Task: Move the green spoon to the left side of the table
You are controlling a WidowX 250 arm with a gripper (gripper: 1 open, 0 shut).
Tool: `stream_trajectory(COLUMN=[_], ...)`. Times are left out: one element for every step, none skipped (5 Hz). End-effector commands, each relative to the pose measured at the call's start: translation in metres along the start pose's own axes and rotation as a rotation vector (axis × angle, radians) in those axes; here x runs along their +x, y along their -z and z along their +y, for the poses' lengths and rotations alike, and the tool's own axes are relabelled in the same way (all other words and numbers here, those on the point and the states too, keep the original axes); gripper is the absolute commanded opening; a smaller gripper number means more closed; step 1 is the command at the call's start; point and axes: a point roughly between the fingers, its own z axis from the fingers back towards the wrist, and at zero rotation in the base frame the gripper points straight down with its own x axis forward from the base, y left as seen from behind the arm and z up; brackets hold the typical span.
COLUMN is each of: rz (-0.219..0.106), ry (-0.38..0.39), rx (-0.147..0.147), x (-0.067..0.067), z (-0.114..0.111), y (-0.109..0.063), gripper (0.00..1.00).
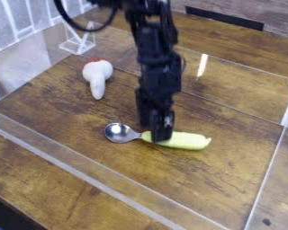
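Note:
The robot's gripper will next grab the green spoon by its yellow-green handle (169,138) near the silver bowl (118,133), so that it can move the spoon across the table.
The green spoon (185,140) lies flat on the dark wooden table (230,171), near its middle. Its silver bowl (118,133) points left and the yellow-green handle points right. My gripper (157,133) points almost straight down and sits low over the left end of the handle, beside the bowl. Its fingers look spread on either side of the handle, and the spoon still rests on the wood. The arm hides only part of the handle, just right of where it meets the bowl.
A white elongated object with a red tip (96,77) lies left of the arm. A white wire stand (76,39) is at the back left and a small white strip (203,62) at the back. Clear acrylic walls (62,153) edge the table.

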Motion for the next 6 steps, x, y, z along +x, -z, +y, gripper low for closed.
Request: stream_trajectory(rz=[-0.012,-0.004,0.008,0.021,0.029,0.036], ry=[0.078,0.12,0.177,0.217,0.232,0.253], rx=[0.005,0.004,0.008,0.026,0.045,0.061], x=[0.008,0.01,0.012,0.013,0.009,0.005], z=[-0.006,-0.007,-0.009,-0.011,-0.014,-0.015], y=[-0.012,-0.012,-0.013,-0.023,-0.036,-0.046], gripper=[1.0,0.0,0.0,0.0,0.0,0.0])
